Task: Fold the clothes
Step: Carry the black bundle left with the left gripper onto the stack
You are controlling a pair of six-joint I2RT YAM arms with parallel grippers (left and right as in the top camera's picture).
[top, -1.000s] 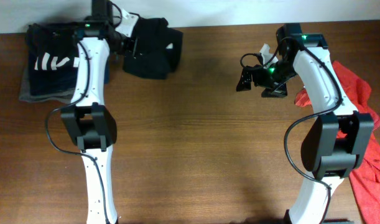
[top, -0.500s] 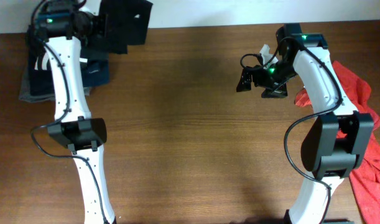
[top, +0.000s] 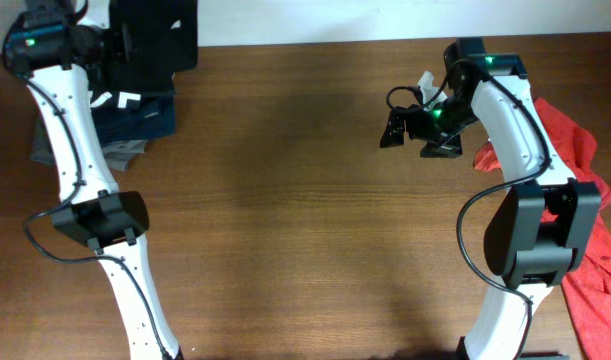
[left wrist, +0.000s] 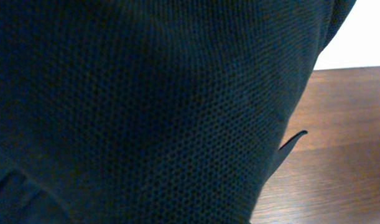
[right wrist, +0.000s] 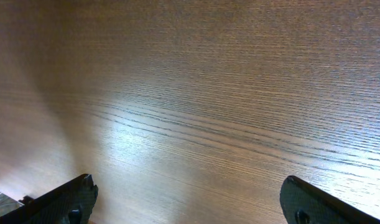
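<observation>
I need to move the black garment (top: 157,38) about 6 cm to the left over the pile before my left gripper lets go of it, because its edge is past the pile's side and it would fall partly off.
A black garment (top: 157,38) hangs folded from my left gripper (top: 120,42) at the table's far left corner, above and just behind a pile of folded clothes (top: 135,112). Its dark knit (left wrist: 146,106) fills the left wrist view and hides the fingers. An orange-red shirt (top: 577,150) lies crumpled along the right edge, behind my right arm. My right gripper (top: 413,135) hovers over bare wood right of centre. In the right wrist view that gripper (right wrist: 186,186) stands wide open with nothing between its fingertips (right wrist: 78,193).
The pile at the far left has a navy piece with white stripes on top and a grey layer (top: 43,150) underneath. A white wall runs behind the wooden table's (top: 305,220) far edge. More red fabric (top: 595,285) trails toward the front right corner.
My left arm has swung left and back, carrying the black garment from the table's far left-centre to over the pile. The right arm has not moved.
</observation>
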